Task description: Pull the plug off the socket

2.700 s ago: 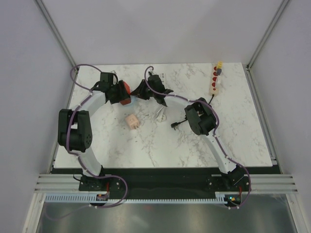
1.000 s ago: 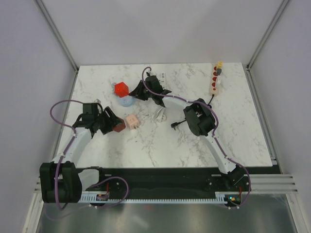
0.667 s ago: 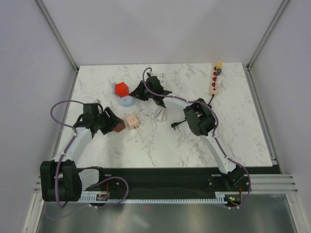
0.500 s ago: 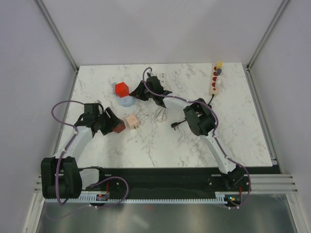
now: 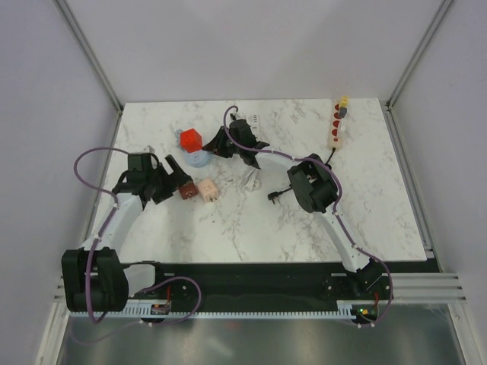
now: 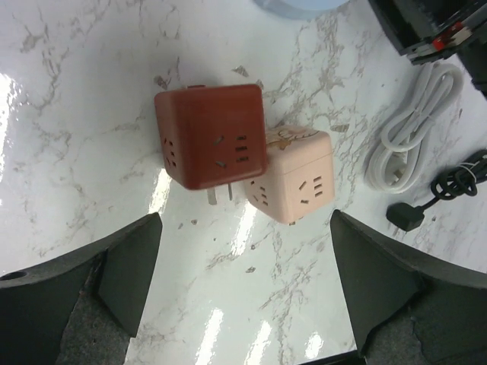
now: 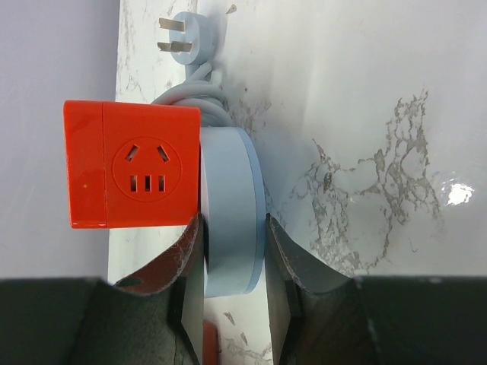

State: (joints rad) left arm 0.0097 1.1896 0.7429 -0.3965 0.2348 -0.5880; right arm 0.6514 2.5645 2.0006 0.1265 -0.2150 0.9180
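Note:
The bright red cube (image 7: pixel 132 165) needs to be pulled off, so my left gripper will grab it by its opposite sides, which leaves the blue socket (image 7: pixel 232 190) free.
A dark red cube plug (image 6: pixel 213 137) with metal prongs lies on the table beside a pink cube socket (image 6: pixel 293 175); both show in the top view, the dark red cube (image 5: pixel 185 188) and the pink cube (image 5: pixel 206 188). My left gripper (image 6: pixel 243 304) is open and empty, just short of the dark red cube, and shows in the top view (image 5: pixel 172 181). My right gripper (image 7: pixel 232 224) is shut on the rim of a light blue round socket (image 7: pixel 232 190), which carries a bright red cube (image 7: pixel 133 163). The red cube (image 5: pixel 190 140) sits at the back left.
A coiled white cable (image 5: pixel 249 179) and a black plug (image 5: pixel 275 196) lie right of the pink cube. A white power strip with red switches (image 5: pixel 337 125) lies at the back right. The blue socket's cable and plug (image 7: pixel 183 38) lie behind it.
My left arm carried the dark red cube from the red cube at the back to beside the pink cube. It has let go; the jaws now stand open.

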